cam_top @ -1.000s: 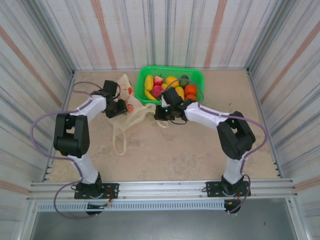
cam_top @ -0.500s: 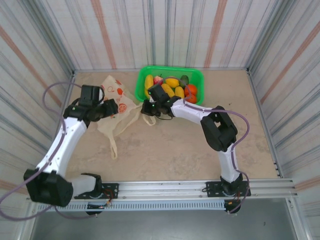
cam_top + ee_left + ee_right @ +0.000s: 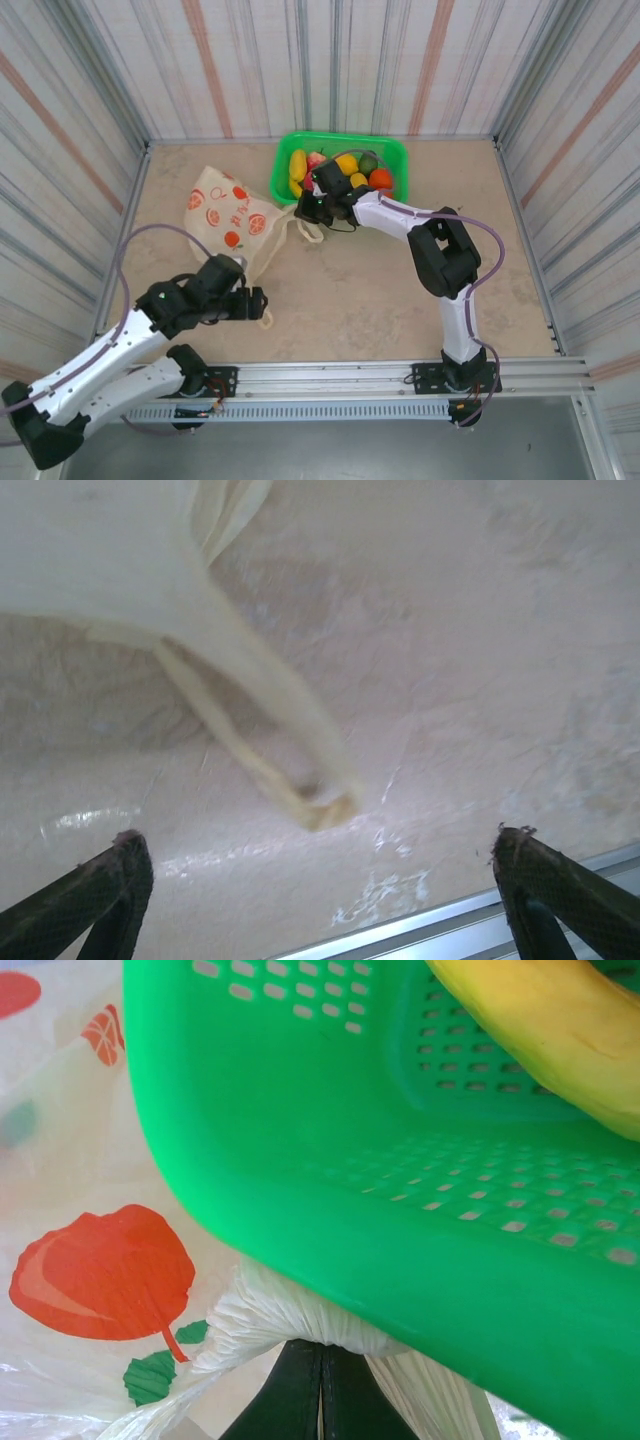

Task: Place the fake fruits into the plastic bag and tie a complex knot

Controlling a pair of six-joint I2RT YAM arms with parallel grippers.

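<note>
The left gripper picks up the plastic bag [image 3: 228, 207] by the end of its free handle loop next, to keep the bag's opening open for the fruits.
The pale plastic bag [image 3: 228, 207] lies flat on the table, its red-orange fruit prints facing up. The fake fruits [image 3: 347, 163] sit in the green basket [image 3: 395, 152]; a yellow banana [image 3: 560, 1030] lies inside its wall. My right gripper [image 3: 305, 208] is shut on a bunched white bag handle [image 3: 290, 1310] right under the basket's corner [image 3: 330, 1180]. My left gripper [image 3: 318, 842] is open wide, hovering low over the table. The end of the other handle loop [image 3: 322, 802] lies just beyond its fingertips [image 3: 125, 845], untouched. I see no knot.
The metal rail [image 3: 470, 925] at the table's near edge runs just behind the left gripper. Striped walls [image 3: 80, 150] enclose the table on three sides. Bare table surface [image 3: 400, 290] spreads in front of the basket.
My left arm swung from beside the basket to the table's front, and the bag now lies spread flat. The right gripper moved closer to the basket, still holding the handle.
</note>
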